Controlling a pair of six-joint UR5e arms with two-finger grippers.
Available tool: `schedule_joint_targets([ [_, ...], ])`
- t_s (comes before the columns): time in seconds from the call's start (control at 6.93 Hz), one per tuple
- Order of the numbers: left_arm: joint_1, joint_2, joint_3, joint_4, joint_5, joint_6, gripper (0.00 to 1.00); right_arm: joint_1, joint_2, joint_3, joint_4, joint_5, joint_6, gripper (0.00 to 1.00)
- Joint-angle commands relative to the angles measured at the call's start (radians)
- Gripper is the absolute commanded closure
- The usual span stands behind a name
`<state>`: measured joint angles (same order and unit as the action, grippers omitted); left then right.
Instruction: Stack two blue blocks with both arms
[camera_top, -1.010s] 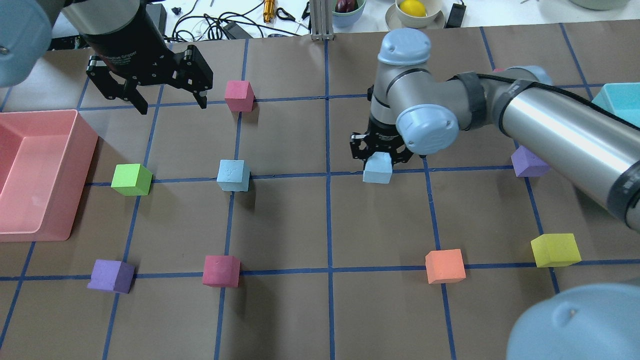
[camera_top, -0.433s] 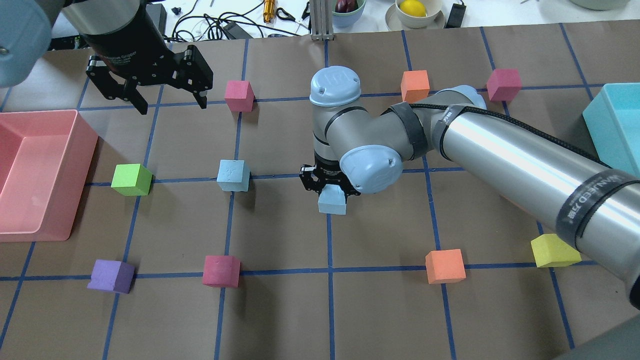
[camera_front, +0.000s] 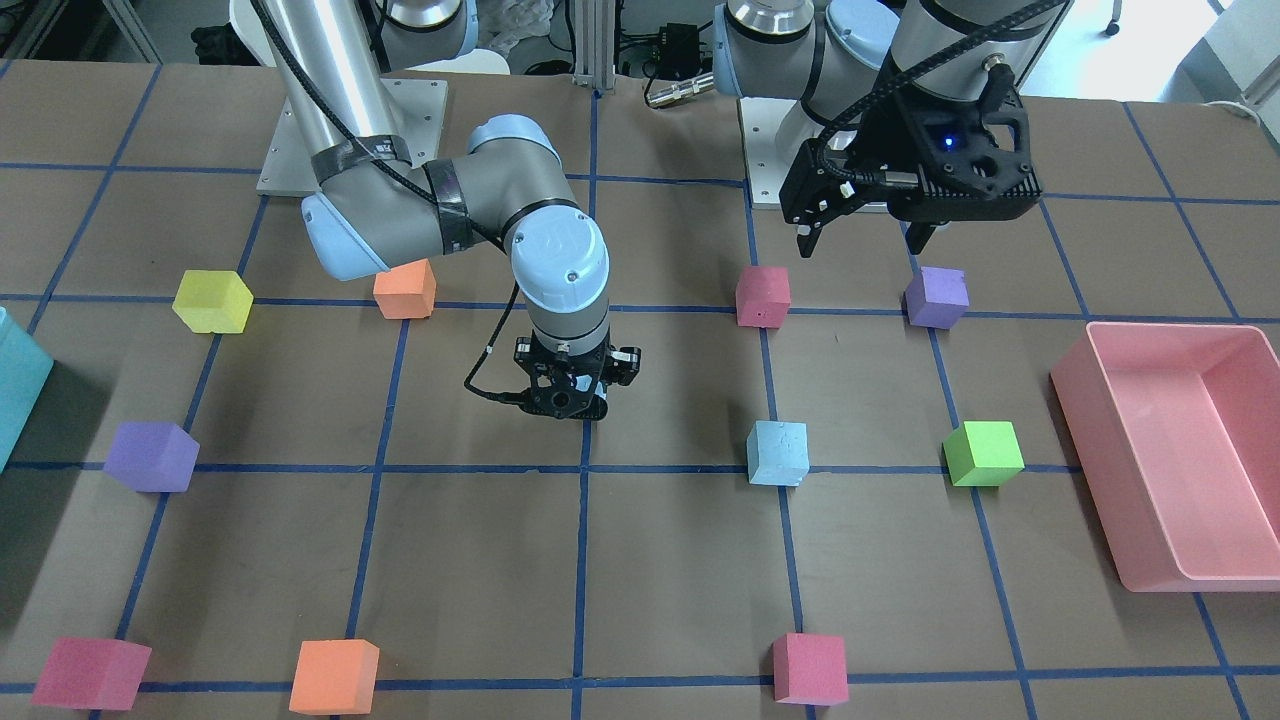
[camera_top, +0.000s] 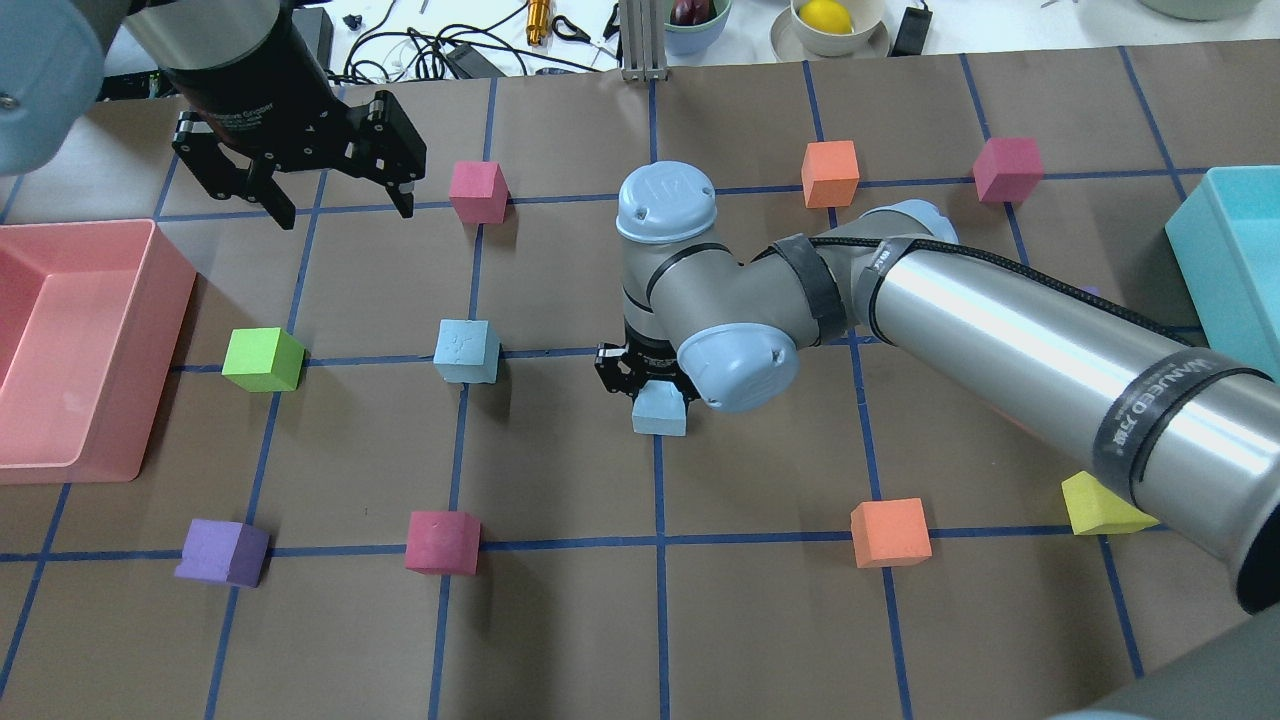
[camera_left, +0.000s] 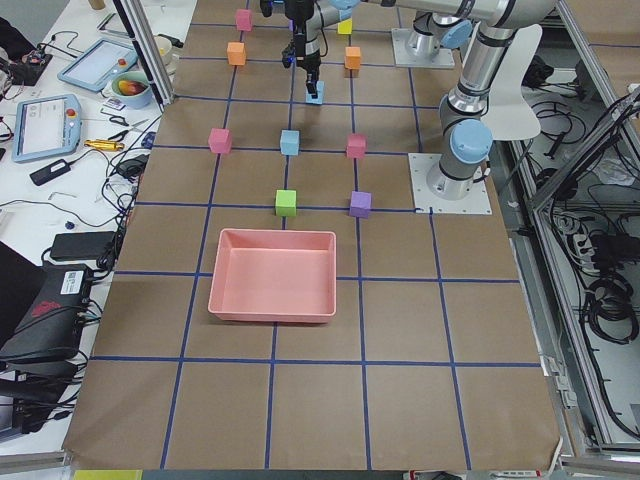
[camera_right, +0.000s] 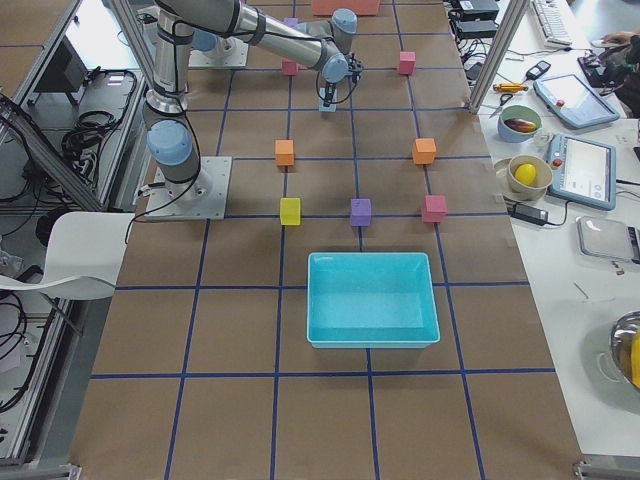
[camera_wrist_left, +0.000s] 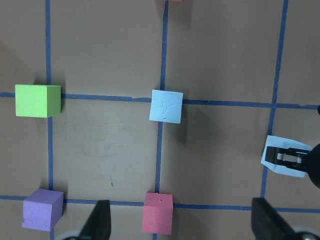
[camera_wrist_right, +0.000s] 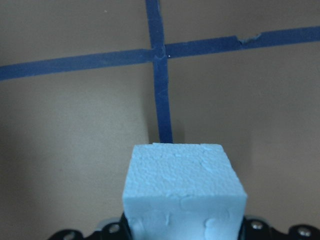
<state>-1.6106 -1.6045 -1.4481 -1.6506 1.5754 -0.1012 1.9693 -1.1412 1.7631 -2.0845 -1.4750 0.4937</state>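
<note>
My right gripper should lower the blue block a little further before letting it go, since its bottom is still just above the tabletop (camera_front: 585, 428) (camera_wrist_right: 165, 138).
One blue block (camera_top: 466, 351) sits on the table left of centre; it also shows in the front view (camera_front: 778, 452) and the left wrist view (camera_wrist_left: 166, 105). My right gripper (camera_top: 655, 393) is shut on the second blue block (camera_top: 659, 414), which fills the right wrist view (camera_wrist_right: 182, 195), and holds it just over the centre grid line, to the right of the first block. In the front view the right gripper (camera_front: 568, 403) hides that block. My left gripper (camera_top: 345, 210) hangs open and empty above the far left, behind the resting block.
A pink bin (camera_top: 165, 270) stands at the left edge and a teal bin (camera_top: 1215, 250) at the right. Around the resting block are a green cube (camera_top: 262, 359), two magenta cubes (camera_top: 478, 191) (camera_top: 441, 541) and a purple cube (camera_top: 222, 552). An orange cube (camera_top: 889, 532) lies front right.
My right arm has carried the blue block leftwards and nearer to me, from right of centre to the centre line. The left arm has not moved.
</note>
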Motion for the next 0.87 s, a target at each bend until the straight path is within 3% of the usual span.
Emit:
schedule_joint_targets([
  [0.0, 0.000, 0.000, 0.000, 0.000, 0.000, 0.000, 0.00, 0.000, 0.003, 0.006, -0.008, 0.001, -0.026, 1.00],
  [0.14, 0.000, 0.000, 0.000, 0.000, 0.000, 0.000, 0.00, 0.000, 0.018, 0.010, -0.009, 0.019, -0.015, 1.00],
  [0.29, 0.000, 0.000, 0.000, 0.000, 0.000, 0.000, 0.00, 0.000, 0.021, 0.012, -0.009, 0.019, -0.015, 0.85],
  [0.43, 0.000, 0.000, 0.000, 0.000, 0.000, 0.000, 0.00, 0.000, 0.021, 0.012, -0.012, 0.019, -0.015, 0.57],
  [0.58, 0.000, 0.000, 0.000, 0.000, 0.000, 0.000, 0.00, 0.000, 0.023, 0.012, -0.014, 0.019, -0.015, 0.20],
  [0.72, 0.000, 0.003, 0.000, 0.000, 0.002, 0.000, 0.00, 0.000, 0.021, 0.010, -0.012, 0.019, -0.015, 0.00],
])
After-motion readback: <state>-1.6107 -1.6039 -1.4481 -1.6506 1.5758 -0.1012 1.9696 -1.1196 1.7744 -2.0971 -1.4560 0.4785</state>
